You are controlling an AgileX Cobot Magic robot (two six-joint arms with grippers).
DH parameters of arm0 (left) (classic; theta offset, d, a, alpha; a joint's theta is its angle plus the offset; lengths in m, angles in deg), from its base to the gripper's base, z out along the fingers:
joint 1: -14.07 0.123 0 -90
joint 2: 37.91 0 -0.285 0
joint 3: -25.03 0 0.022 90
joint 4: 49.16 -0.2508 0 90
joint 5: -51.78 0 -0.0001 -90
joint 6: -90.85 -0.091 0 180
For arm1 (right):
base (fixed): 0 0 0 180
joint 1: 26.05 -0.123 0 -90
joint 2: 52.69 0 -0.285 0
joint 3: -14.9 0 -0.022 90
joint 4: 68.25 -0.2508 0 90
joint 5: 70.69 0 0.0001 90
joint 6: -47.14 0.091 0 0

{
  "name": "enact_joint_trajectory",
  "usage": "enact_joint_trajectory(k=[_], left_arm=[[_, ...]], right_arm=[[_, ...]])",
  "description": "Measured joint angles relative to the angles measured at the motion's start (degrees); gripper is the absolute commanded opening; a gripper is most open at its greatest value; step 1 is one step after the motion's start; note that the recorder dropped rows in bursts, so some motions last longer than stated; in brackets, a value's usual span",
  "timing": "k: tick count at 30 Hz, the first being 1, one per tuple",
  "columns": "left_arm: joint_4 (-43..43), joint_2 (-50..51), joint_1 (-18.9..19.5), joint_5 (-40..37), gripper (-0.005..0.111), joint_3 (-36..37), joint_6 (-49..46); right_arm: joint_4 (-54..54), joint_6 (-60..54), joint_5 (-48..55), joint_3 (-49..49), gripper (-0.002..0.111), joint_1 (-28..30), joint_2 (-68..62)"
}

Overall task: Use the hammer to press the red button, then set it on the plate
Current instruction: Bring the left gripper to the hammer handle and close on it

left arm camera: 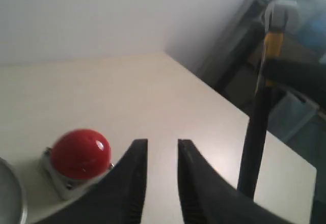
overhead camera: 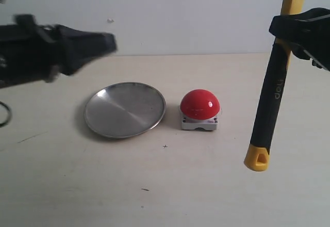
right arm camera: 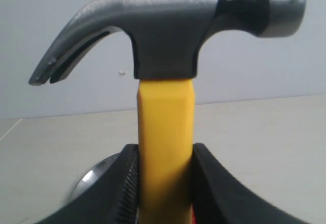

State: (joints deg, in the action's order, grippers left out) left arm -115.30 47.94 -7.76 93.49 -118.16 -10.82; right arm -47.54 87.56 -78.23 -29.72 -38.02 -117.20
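The hammer needs to go over to the silver plate point(overhead camera: 125, 109). My left gripper needs to grab it next by the black grip of its handle point(overhead camera: 270, 99).
My right gripper point(overhead camera: 289, 31) is shut on the hammer point(overhead camera: 271, 90) just below its dark head, high at the right. The handle hangs down with its yellow looped tip above the table, right of the red button point(overhead camera: 200, 104). In the right wrist view the hammer point(right arm camera: 165, 71) stands head-up between the fingers of the gripper point(right arm camera: 164, 155). The silver plate point(overhead camera: 125, 109) lies left of the button. My left gripper point(overhead camera: 111, 44) hovers open at upper left, holding nothing. In the left wrist view the left gripper point(left arm camera: 162, 145) frames bare table, with the button point(left arm camera: 80, 154) beside it.
A dark loop on my left arm shows at the left edge. The wall stands behind the table. The left wrist view shows the table's far corner point(left arm camera: 305, 165) with clutter beyond it.
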Motion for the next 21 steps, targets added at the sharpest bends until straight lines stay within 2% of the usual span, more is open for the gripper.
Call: enact_joint_trajectory(k=[7,11,16,21], left_arm=[[-0.08,18.31,-14.79,0.41,0.056,-10.88,-7.10],[3.16,24.44,-20.62,0.55,0.063,-16.26,-9.62],[4.74,28.15,-24.70,0.80,0.066,-20.87,-10.61],[9.49,29.42,-26.17,0.82,0.066,-23.51,-14.71]], right_arm=[[0.15,-2.05,-0.72,0.00,0.000,0.00,-0.12],[0.15,-2.16,-0.82,0.00,0.000,0.00,-0.49],[0.15,-2.28,-0.82,0.00,0.000,0.00,-1.94],[0.15,-2.38,-0.82,0.00,0.000,0.00,-3.35]])
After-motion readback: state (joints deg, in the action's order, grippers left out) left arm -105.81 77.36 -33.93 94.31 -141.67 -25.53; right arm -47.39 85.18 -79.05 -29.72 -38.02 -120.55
